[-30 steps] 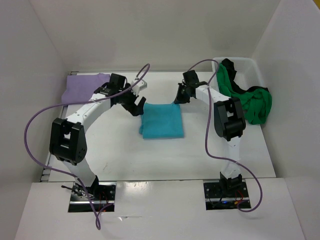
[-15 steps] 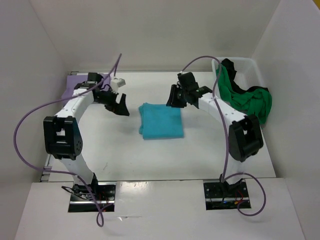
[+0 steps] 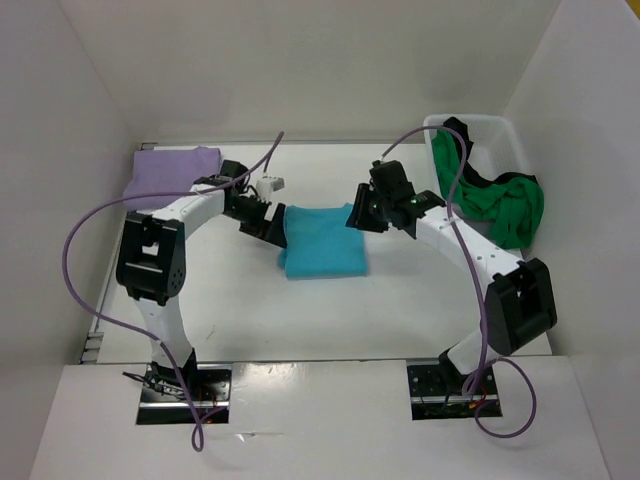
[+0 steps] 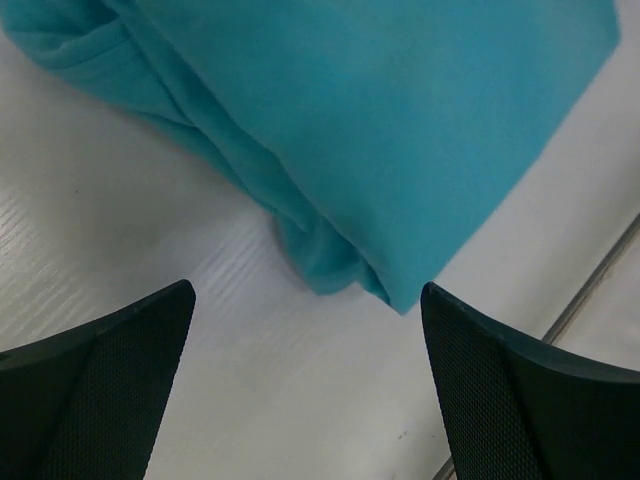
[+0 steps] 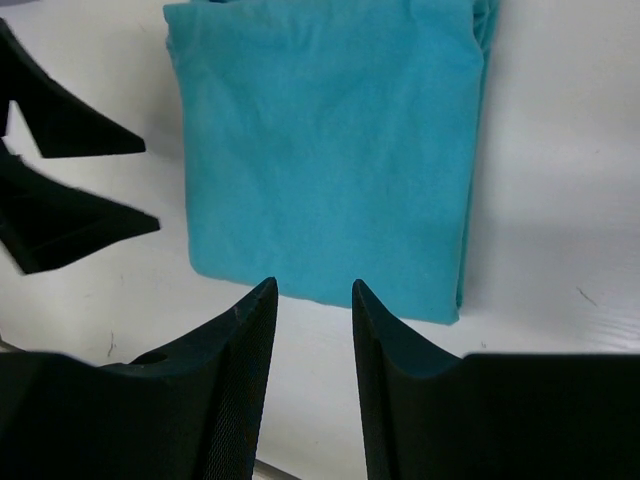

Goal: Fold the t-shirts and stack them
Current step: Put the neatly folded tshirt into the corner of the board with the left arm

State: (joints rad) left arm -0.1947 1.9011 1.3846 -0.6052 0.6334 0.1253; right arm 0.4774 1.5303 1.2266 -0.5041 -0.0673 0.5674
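The folded turquoise t-shirt needs to be stacked, so my left gripper will pick it up next by the side edge that faces the lavender t-shirt.
A folded turquoise t-shirt lies flat mid-table. My left gripper hovers at its left edge, jaws wide open; in the left wrist view the left gripper frames a corner of the turquoise shirt and holds nothing. At the shirt's back right corner my right gripper stands partly open. The right wrist view shows the right gripper with only bare table in the gap, just short of the turquoise shirt. A folded lavender t-shirt rests at the back left. The green t-shirt and black t-shirt hang from the bin.
A white plastic bin stands at the back right against the wall. White walls close in the table on three sides. Purple cables loop over both arms. The left gripper's fingers show at the left of the right wrist view.
The right gripper has opened off the turquoise shirt's corner and risen. The left gripper swung out to the left, then came back to the shirt's left edge.
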